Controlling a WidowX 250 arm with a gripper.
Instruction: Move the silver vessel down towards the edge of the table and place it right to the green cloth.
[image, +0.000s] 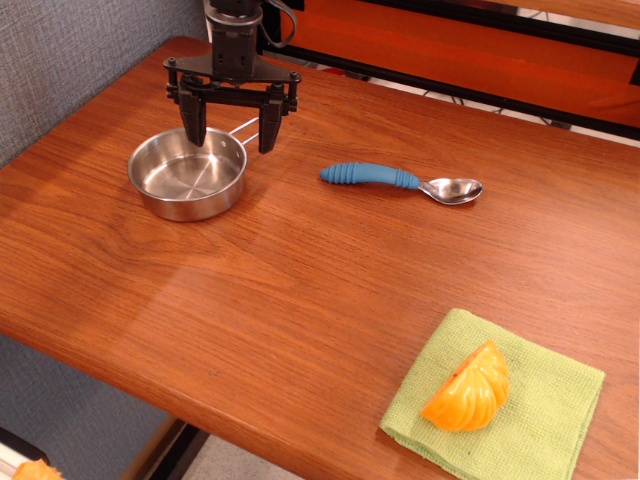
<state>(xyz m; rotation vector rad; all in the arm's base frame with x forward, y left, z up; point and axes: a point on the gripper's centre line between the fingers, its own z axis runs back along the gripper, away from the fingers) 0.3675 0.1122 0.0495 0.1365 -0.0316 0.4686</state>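
Note:
My gripper grabs the vessel by its rim (242, 151) beside the wire handle next, to move the silver vessel beside the green cloth (540, 425).
The silver vessel (188, 178), a small shiny round pan with a thin wire handle, sits at the far left of the brown table (300, 290). My black gripper (233, 138) hangs open over the pan's back right rim and handle, fingers spread wide, holding nothing. The left finger stands over the pan's rim, the right finger beside the handle. The green cloth (540, 425) lies at the front right near the table's edge.
An orange ridged plastic wedge (468, 388) lies on the green cloth. A blue-handled metal spoon (400, 181) lies right of the pan. A grey wall runs along the left, and an orange panel stands behind the table.

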